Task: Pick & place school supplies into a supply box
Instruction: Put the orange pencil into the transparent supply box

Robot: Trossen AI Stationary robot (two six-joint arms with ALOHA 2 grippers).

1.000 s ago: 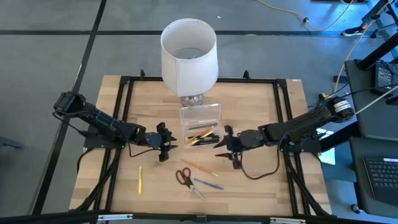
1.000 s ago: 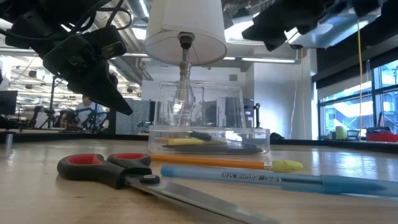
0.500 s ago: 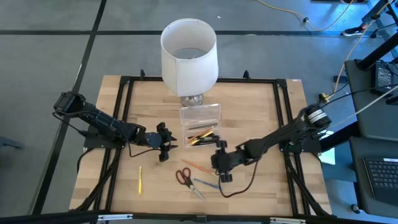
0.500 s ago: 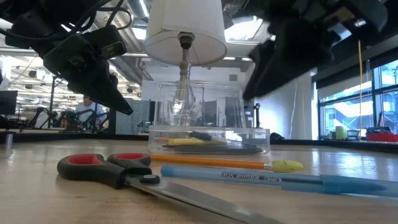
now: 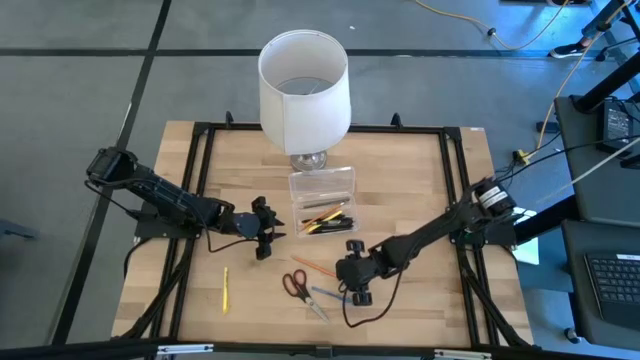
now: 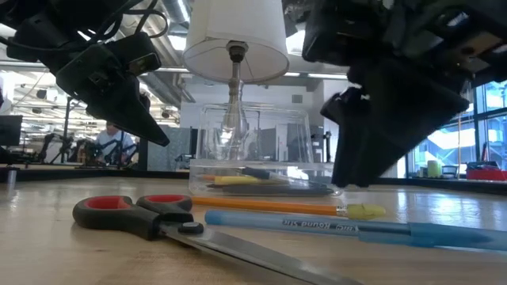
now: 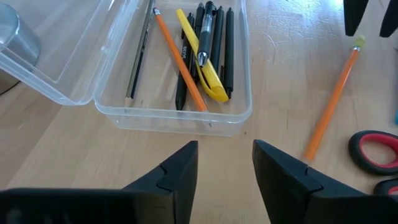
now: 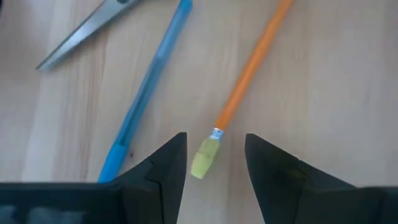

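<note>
The robot's right gripper should next grab the orange pencil by its eraser end (image 8: 206,153) to put the pencil into the supply box.
The clear supply box (image 5: 322,205) lies open mid-table, its lid (image 5: 320,184) laid back toward the lamp, with several pens and pencils inside (image 7: 199,50). On the wood near it lie an orange pencil (image 8: 252,65), a blue pen (image 8: 149,87), scissors (image 5: 295,285) with red-black handles, and a yellow pencil (image 5: 225,288) further left. My right gripper (image 8: 214,146) is open and points down, its fingers on either side of the orange pencil's eraser end (image 8: 204,160) without touching it. My left gripper (image 7: 224,155) hovers open just left of the box.
A large white lampshade on a glass base (image 5: 304,90) stands at the far side, right behind the box lid. A black frame (image 5: 455,180) borders the table. Bare wood lies at the near left corner (image 5: 180,300) and the far right (image 5: 410,170).
My right gripper has moved from beside the box's right side toward the near edge and leftward, coming down over the eraser end of the orange pencil. The supplies and the box have stayed where they were.
</note>
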